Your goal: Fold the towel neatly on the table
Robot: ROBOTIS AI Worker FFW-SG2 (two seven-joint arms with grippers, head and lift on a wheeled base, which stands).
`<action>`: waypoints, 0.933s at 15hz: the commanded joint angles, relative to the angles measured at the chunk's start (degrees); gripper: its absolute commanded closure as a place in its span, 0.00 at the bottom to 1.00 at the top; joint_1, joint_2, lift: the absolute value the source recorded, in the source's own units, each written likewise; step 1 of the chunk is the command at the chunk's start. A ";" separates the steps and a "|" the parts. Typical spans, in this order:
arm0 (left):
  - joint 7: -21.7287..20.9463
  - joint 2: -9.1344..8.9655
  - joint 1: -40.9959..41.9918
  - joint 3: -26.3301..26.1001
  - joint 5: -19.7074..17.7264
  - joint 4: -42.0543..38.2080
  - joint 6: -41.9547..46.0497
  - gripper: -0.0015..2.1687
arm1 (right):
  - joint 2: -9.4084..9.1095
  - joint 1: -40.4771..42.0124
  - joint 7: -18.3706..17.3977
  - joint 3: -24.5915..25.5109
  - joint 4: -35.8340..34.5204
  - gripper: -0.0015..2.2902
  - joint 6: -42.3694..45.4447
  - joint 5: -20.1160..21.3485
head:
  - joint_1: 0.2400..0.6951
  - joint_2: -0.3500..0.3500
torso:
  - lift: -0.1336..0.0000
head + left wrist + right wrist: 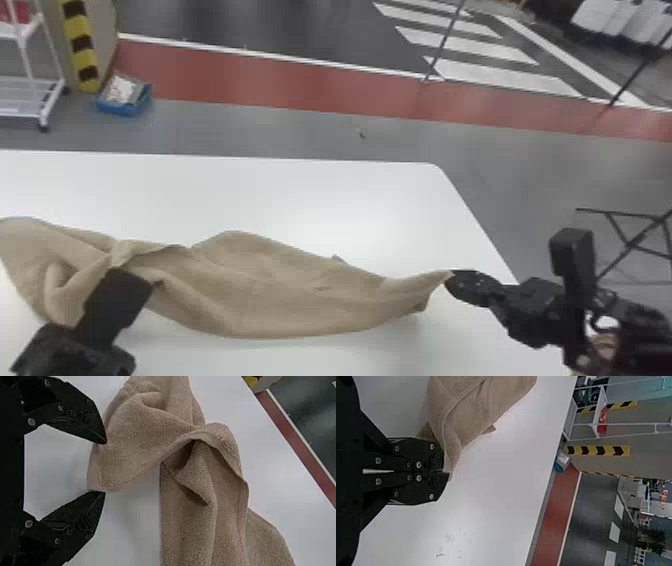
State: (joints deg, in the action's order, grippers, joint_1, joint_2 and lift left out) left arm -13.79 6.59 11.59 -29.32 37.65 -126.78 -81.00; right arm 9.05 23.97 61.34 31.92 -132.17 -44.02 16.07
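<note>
The left gripper should next grab the loose flap's corner (104, 480) that sticks out from the slack folds, because the towel (130, 451) lies bunched in them.
A beige towel (260, 290) lies bunched and stretched sideways over the white table, its right end drawn to a point. That pointed corner is held by my right gripper (452, 280); in the right wrist view, the right gripper (443, 472) is shut on the corner of the towel (470, 411). At the towel's left part is my left gripper (120, 300), over the near edge of the cloth. Seen from the left wrist, the left gripper (104, 468) stands open, with a loose flap of the towel (130, 451) just beyond and between its fingertips.
The white table (300, 195) has its far edge and right edge in the head view. Beyond it on the floor are a blue bin (125, 95), a white rack (30, 95) and a yellow-black post. A black metal frame (635, 240) stands past the table's right side.
</note>
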 commanded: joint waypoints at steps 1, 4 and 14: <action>-0.18 0.00 -0.16 0.93 -0.39 0.48 0.00 0.25 | 0.00 -0.33 0.01 -0.28 0.24 0.59 -0.07 0.37 | 1.00 0.02 | 0.07; -0.45 0.09 -0.16 1.28 -0.83 0.57 0.00 0.51 | -0.09 -0.50 -0.08 -0.63 0.33 0.59 0.11 0.54 | 1.00 0.04 | 0.07; -7.83 0.62 1.07 15.34 -0.30 -14.20 -2.99 0.65 | 4.04 -3.05 1.06 0.43 -3.10 0.59 -5.87 -0.51 | 1.00 0.14 | 0.07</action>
State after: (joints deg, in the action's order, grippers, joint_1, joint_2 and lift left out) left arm -20.61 7.15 12.79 -16.95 37.21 -138.24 -83.42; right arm 11.91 21.91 62.40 32.28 -134.55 -47.36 16.18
